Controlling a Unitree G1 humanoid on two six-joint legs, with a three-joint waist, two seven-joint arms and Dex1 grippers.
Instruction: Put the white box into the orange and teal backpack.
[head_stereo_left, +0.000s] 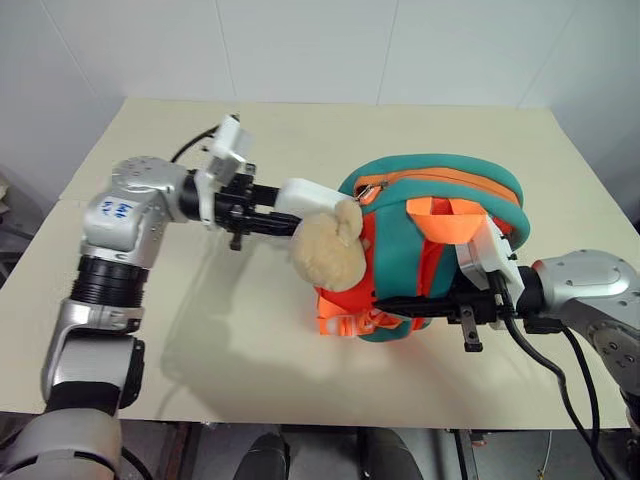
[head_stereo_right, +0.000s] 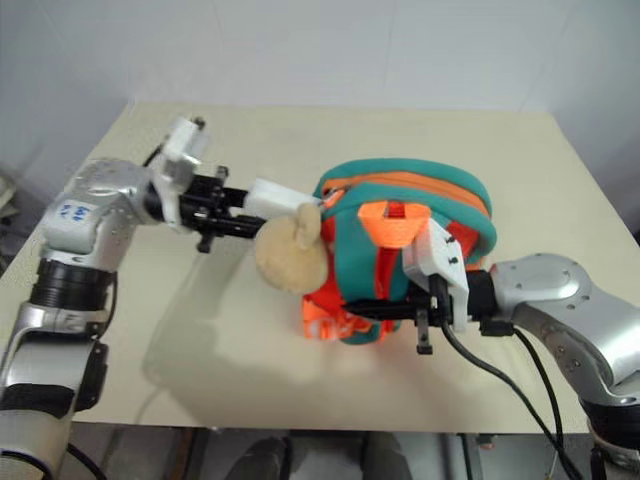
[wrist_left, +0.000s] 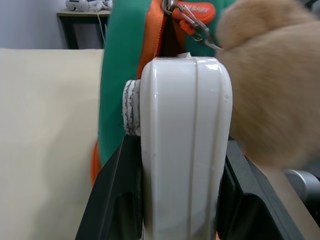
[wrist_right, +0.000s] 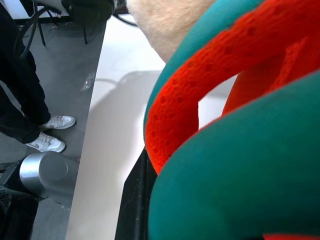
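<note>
The white box's far end (head_stereo_left: 335, 196) is only at the backpack's zip opening (head_stereo_left: 368, 190), so the robot's left gripper should bring the box about 7 cm across, into the opening, and about 2 cm down before it lets go.
The orange and teal backpack (head_stereo_left: 440, 178) stands upright in the middle of the table, its tan plush head (head_stereo_left: 328, 250) hanging on the side toward my left arm. My left gripper (head_stereo_left: 285, 211) is shut on the white box (head_stereo_left: 305, 195), holding it level and on edge. The box's far end (wrist_left: 185, 150) is at the backpack's zip opening, just above the plush head. My right gripper (head_stereo_left: 388, 303) is shut on the backpack's lower front, among the orange straps. In the right wrist view a black finger (wrist_right: 134, 200) lies against the teal edging and an orange strap.
The beige table (head_stereo_left: 300, 360) has bare room to the left of and behind the backpack. A white wall rises beyond the far edge. In the right wrist view a person's legs and white shoes (wrist_right: 50, 134) stand on the grey floor beside the table.
</note>
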